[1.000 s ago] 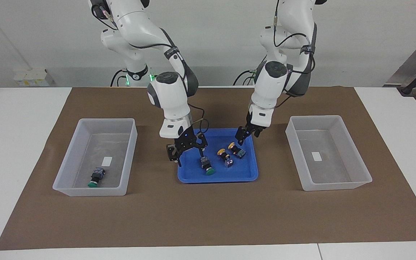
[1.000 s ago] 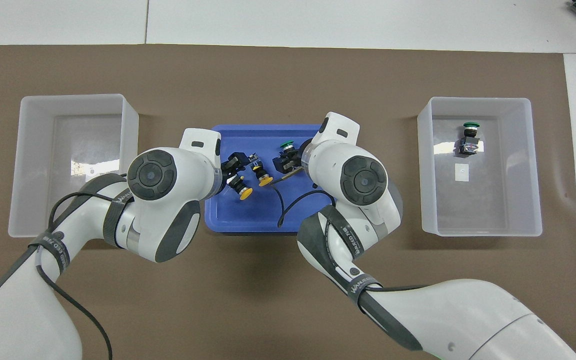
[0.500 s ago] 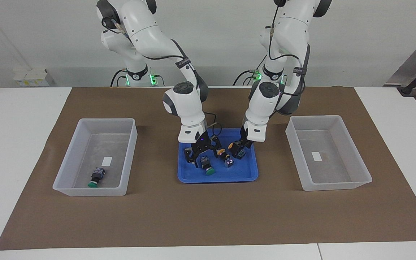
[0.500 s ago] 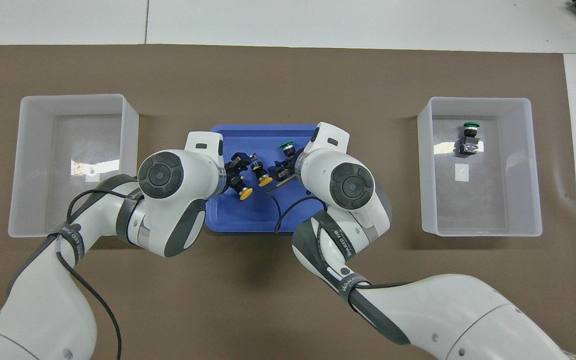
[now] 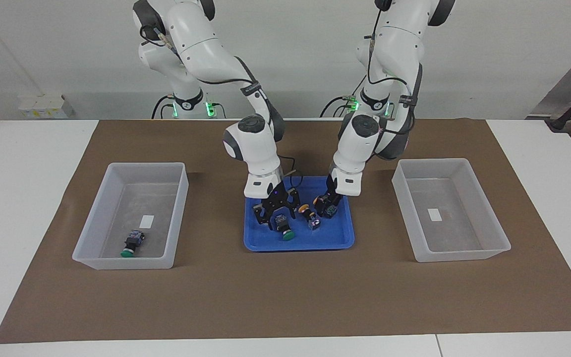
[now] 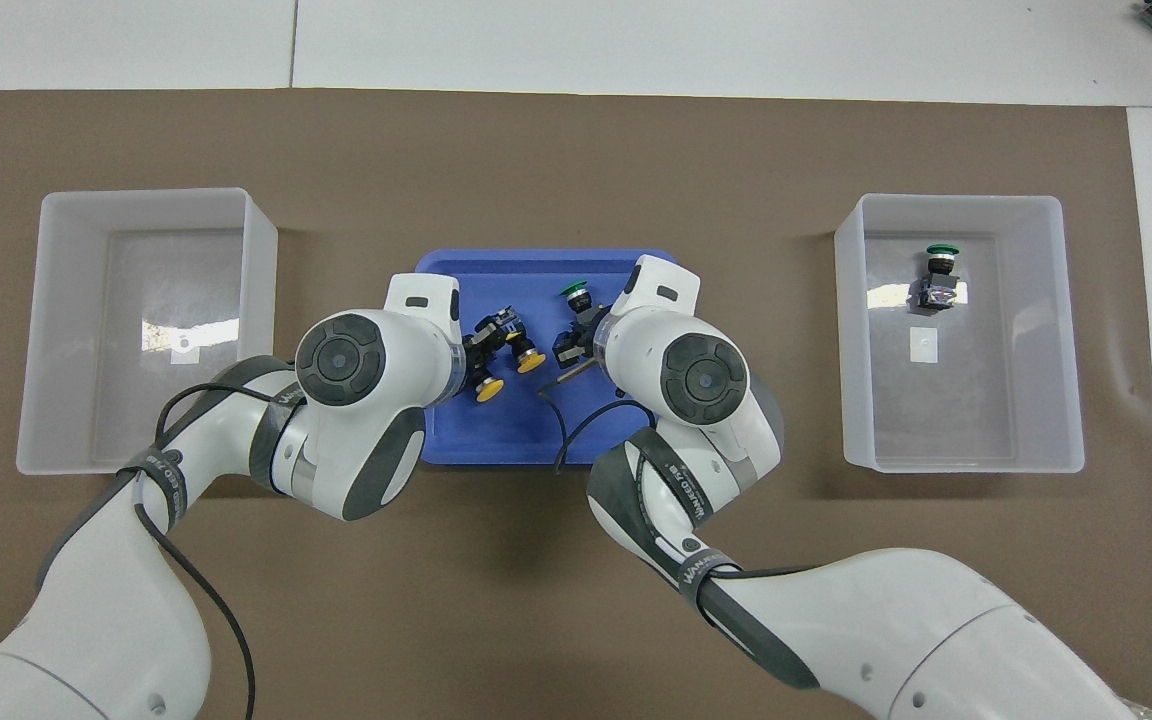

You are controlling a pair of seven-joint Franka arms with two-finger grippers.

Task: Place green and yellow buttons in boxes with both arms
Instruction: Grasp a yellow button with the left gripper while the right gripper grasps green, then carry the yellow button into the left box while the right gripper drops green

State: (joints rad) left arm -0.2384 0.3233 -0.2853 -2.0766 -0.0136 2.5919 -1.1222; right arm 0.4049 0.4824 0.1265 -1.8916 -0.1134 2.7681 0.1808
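I need to place the yellow button in the empty box (image 6: 146, 312), so I should next grab it by its black body (image 6: 483, 366) with my left gripper.
A green button (image 5: 286, 231) and two yellow buttons (image 5: 309, 215) lie in the blue tray (image 5: 325, 242). My right gripper (image 5: 276, 214) is open and low in the tray, its fingers on either side of that green button's black body. My left gripper (image 5: 326, 203) is open and down at the other yellow button (image 5: 329, 210), beside the first. In the overhead view the left gripper (image 6: 481, 347) partly covers that yellow button (image 6: 487, 387). A second green button (image 5: 132, 244) lies in the box (image 5: 117, 166) toward the right arm's end. The other box (image 5: 464, 163) holds only its label.
A brown mat (image 5: 285, 297) covers the middle of the white table, with the tray at its centre and a box at each end. White table surface (image 5: 23, 163) lies outside the mat. The right arm's cable (image 6: 561, 430) hangs over the tray.
Both grippers have come down into the tray. The right one moved toward the left arm's end and now straddles the green button. The left one lowered onto a yellow button.
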